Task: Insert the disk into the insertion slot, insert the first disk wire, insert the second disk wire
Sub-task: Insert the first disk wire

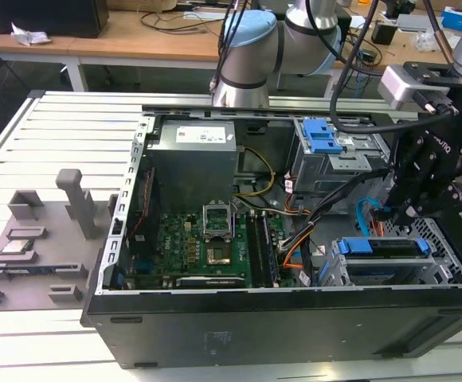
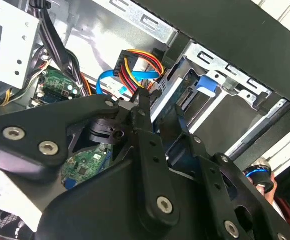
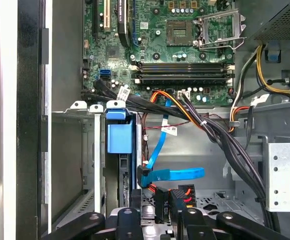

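My gripper grips the stiff black plug at its end (image 3: 144, 176) next to insert the flat blue wire (image 3: 167, 175), since the wire bends slack beside the disk.
The disk (image 1: 390, 248) lies in the insertion slot (image 1: 446, 272) at the exterior view's right, its blue carrier (image 3: 120, 135) at the cage mouth. My gripper (image 1: 396, 208) hangs just above the disk's rear end. In the second wrist view the gripper (image 2: 161, 105) stands open, with the disk's edge (image 2: 181, 95) showing through the gap. A blue flat wire (image 3: 167, 175) ends in a black plug beside the disk's rear. A black plug with red, yellow and orange wires (image 2: 135, 64) sits just past one fingertip (image 2: 143, 97). Whether either plug is seated is hidden.
A taller grey cage with a blue latch (image 1: 323, 135) stands behind the gripper. Black cable bundles (image 3: 220, 135) cross between it and the motherboard (image 1: 207, 247). The case's black wall (image 1: 295, 326) runs along the front. A grey fixture plate (image 1: 32, 247) lies outside the case.
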